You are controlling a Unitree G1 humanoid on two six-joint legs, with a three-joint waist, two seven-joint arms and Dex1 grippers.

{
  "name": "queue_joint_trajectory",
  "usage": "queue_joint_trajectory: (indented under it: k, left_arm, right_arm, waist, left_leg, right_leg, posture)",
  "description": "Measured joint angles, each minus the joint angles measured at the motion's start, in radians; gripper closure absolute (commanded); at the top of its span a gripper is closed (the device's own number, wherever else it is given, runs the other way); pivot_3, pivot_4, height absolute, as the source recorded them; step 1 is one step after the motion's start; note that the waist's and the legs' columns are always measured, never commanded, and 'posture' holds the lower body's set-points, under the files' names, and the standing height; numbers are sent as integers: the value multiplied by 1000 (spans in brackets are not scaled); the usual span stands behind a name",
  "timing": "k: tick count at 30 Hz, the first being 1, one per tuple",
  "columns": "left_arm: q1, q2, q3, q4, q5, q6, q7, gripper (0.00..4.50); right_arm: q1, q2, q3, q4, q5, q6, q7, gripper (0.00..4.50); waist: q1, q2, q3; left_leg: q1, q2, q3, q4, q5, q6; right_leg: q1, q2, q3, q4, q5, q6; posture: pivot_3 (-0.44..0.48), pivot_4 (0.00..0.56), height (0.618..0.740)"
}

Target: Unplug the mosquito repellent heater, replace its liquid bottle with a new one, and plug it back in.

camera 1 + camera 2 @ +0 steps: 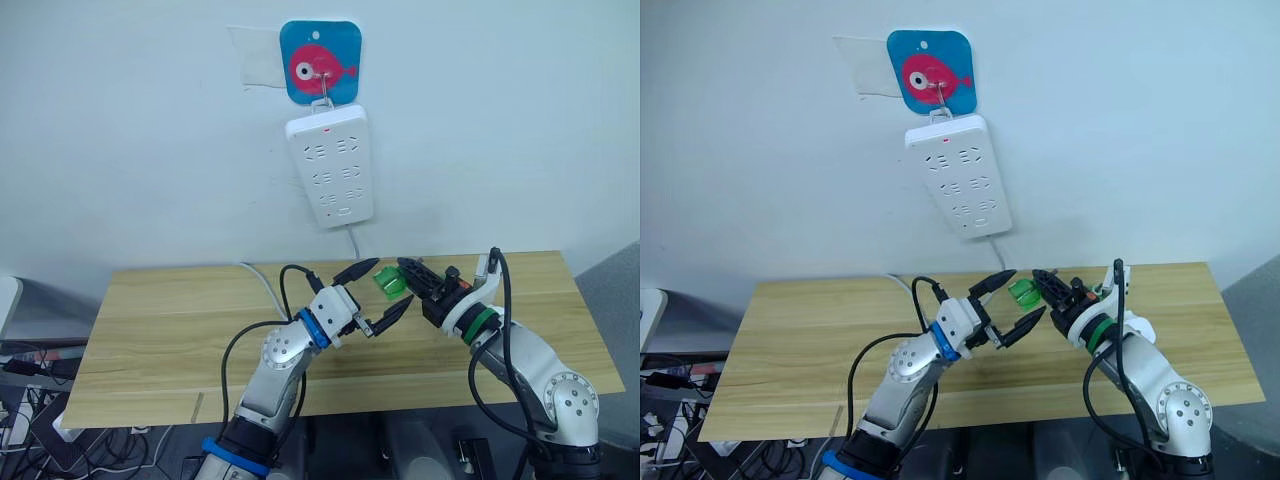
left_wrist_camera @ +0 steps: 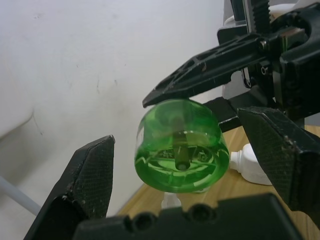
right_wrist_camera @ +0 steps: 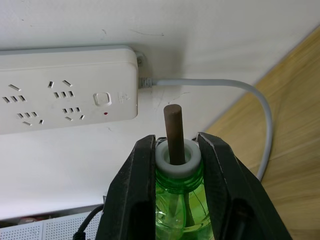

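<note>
The green translucent bottle's wick (image 2: 181, 145) has to stay free to enter the heater, so the left gripper will next grab the rounded body (image 2: 182, 167).
My right gripper (image 3: 175, 139) is shut on the neck of the liquid bottle (image 3: 175, 200), a small green translucent bottle with a white collar and a bare dark wick (image 3: 173, 130). It holds the bottle (image 1: 392, 283) in the air above the back of the table. My left gripper (image 1: 390, 281) is open, its two fingers (image 2: 90, 170) on either side of the bottle's base (image 2: 180, 150) without touching it. White plastic pieces (image 2: 250, 165) lie on the table beyond the bottle; I cannot tell whether one is the heater.
A long white power strip (image 1: 330, 165) hangs on the wall from a blue fish hook (image 1: 320, 62), all its sockets empty. Its grey cable (image 3: 260, 100) runs down onto the wooden table (image 1: 160, 330).
</note>
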Motion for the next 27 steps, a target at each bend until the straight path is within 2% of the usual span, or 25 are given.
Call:
queue_joint_trajectory:
  k: [2,5,10,11,20,27]
  left_arm:
    - [-1,0,1,5,0,-7,1,0]
    - [-2,-2,1,10,0,-9,2,559]
    - [-3,-11,0,11,0,-10,0,2053]
    - [-5,-11,1,14,0,-10,-1,2218]
    - [-17,-12,0,21,1,-10,-3,2217]
    - [-22,-5,6,36,1,-10,-2,2217]
  right_arm:
    - [4,0,4,-5,7,-2,0,3636]
    - [4,-8,11,-5,9,-6,0,3636]
    - [4,-8,21,-5,9,-21,0,3636]
    - [4,-10,21,-5,9,-22,-1,3636]
    - [4,-8,23,-5,15,-38,-3,3636]
    - [3,-8,41,-5,14,-42,6,1249]
  waist:
    - [0,0,0]
    - [0,0,0]
    - [0,0,0]
    - [0,0,0]
    - [0,0,0]
    - [-1,0,0]
  left_leg:
    - [0,0,0,0,0,0]
    - [0,0,0,0,0,0]
    - [0,0,0,0,0,0]
    - [0,0,0,0,0,0]
    - [0,0,0,0,0,0]
    - [0,0,0,0,0,0]
  right_leg:
    - [0,0,0,0,0,0]
    - [0,0,0,0,0,0]
    - [0,0,0,0,0,0]
    - [0,0,0,0,0,0]
    - [0,0,0,0,0,0]
    - [0,0,0,0,0,0]
  posture:
    - [-98,241,740]
    - [-97,241,740]
    - [-100,243,740]
    - [-100,243,740]
    - [-102,246,740]
    - [-102,243,740]
